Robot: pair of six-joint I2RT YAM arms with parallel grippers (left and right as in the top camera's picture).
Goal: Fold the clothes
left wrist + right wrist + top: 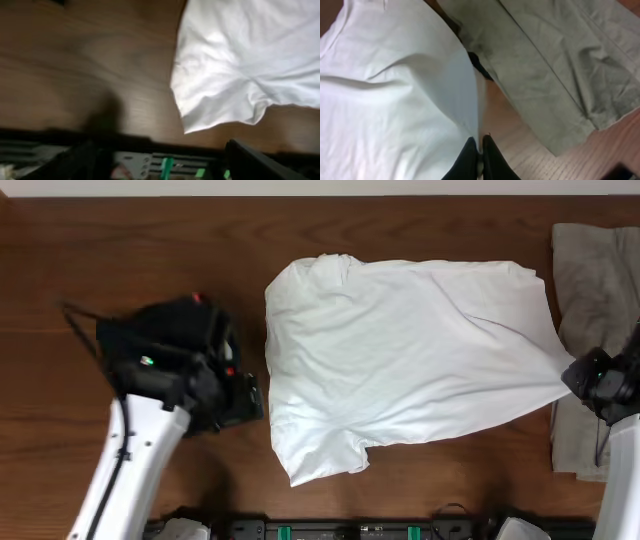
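My left gripper takes hold of the white T-shirt [400,360] by its sleeve corner nearest the black bar next, to fold that side of the T-shirt over.
A large white T-shirt [400,360] lies spread on the wooden table, its right edge pulled to a point. My right gripper [578,378] is shut on that edge; the right wrist view shows the black fingers [479,150] pinching the white cloth [395,100]. My left gripper [240,395] is left of the shirt, apart from it. In the left wrist view its dark fingers [160,162] stand wide apart with nothing between them, the shirt's sleeve corner [225,95] beyond. A khaki-grey garment [595,300] lies at the right edge. The black shorts are at the left, partly hidden under my left arm.
The khaki-grey garment [555,65] lies close beside the right gripper, with bare wood between it and the shirt. A black rail with green parts [350,530] runs along the table's front edge. Bare wood [150,250] spreads at the left.
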